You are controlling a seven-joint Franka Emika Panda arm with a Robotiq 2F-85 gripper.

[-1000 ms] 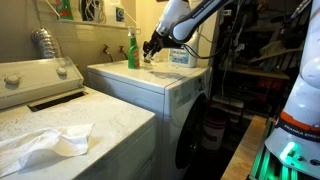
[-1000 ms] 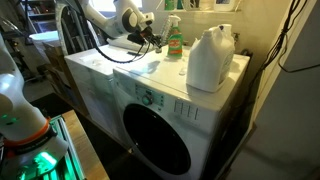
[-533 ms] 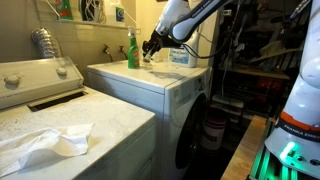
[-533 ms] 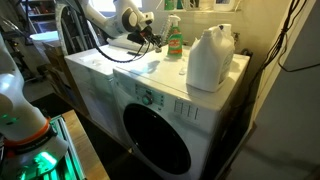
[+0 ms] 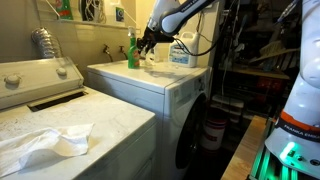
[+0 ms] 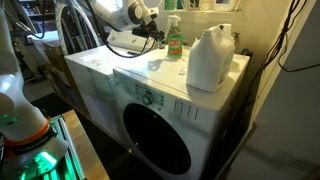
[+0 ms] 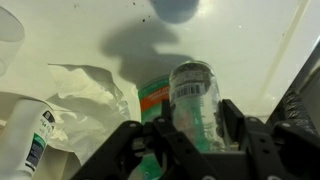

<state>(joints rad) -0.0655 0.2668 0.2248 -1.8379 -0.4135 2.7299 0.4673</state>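
Observation:
The small clear plastic bottle [image 7: 194,88] hangs above the flat washer top and would drop if I opened now. My gripper should keep holding the bottle while it moves about 7 cm down and about 7 cm outward first, then let go.
My gripper [image 7: 186,125] is shut on a small clear plastic bottle [image 7: 194,88] with a barcode label, held between both fingers above the white washer top [image 5: 150,80]. In both exterior views the gripper [image 5: 148,42] [image 6: 154,30] hangs above the back of the washer, right beside a green spray bottle [image 5: 132,50] [image 6: 174,40]. In the wrist view the green-labelled bottle [image 7: 152,98] shows just behind the held bottle. A large white jug [image 5: 181,55] [image 6: 211,58] stands on the same top, farther along.
A crumpled white wrapper [image 7: 88,85] and a white bottle [image 7: 30,140] lie near the gripper. A white cloth [image 5: 45,143] lies on the neighbouring top-loader. The front-loader's round door [image 6: 155,135] faces the aisle. Shelves with bottles line the back wall.
The gripper has risen from near the washer top and moved slightly toward the back wall, with the clear bottle in it. The other objects have not moved.

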